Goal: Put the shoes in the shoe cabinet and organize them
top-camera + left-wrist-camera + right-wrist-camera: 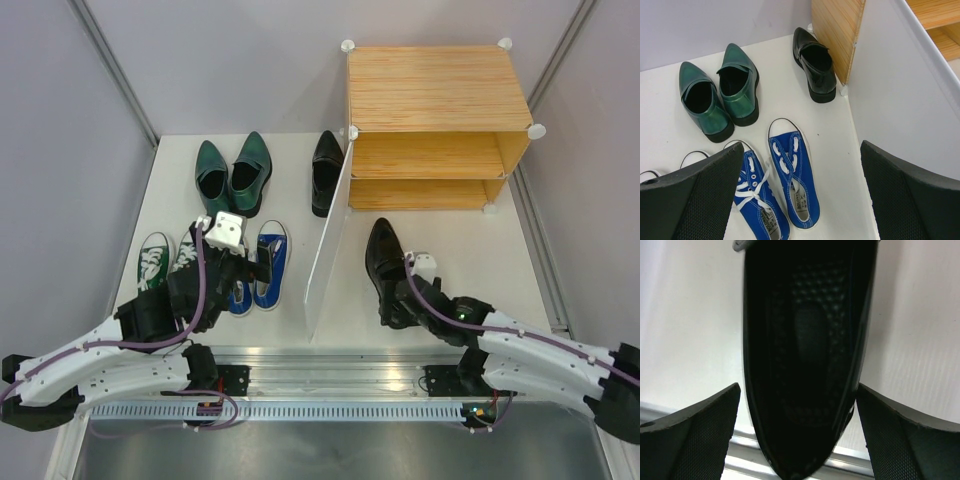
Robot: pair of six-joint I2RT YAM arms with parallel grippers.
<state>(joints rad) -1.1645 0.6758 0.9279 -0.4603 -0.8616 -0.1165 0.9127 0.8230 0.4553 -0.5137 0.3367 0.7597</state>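
Note:
My right gripper moves toward the black dress shoe's heel next and closes on the heel only then, since my fingers are short of the heel's rim.
The shoe cabinet (pixel 440 90) stands at the back right, its white door (pixel 328 240) swung open toward me. One black dress shoe (pixel 381 258) lies in front of it. My right gripper (pixel 398 302) is open, its fingers straddling that shoe's heel (pixel 805 340) with thin gaps on both sides. The other black shoe (pixel 327 172) sits left of the cabinet. My left gripper (pixel 243 272) hovers open over the blue sneakers (pixel 792 170). The dark green pointed shoes (pixel 230 172) lie at the back left. The green white-toed sneakers (pixel 155 262) lie at the near left.
Both cabinet shelves (pixel 425 160) show bare wood. The open door (pixel 900 100) divides the floor between the two arms. A metal rail (pixel 320 365) runs along the near edge. Grey walls close in on the left, back and right.

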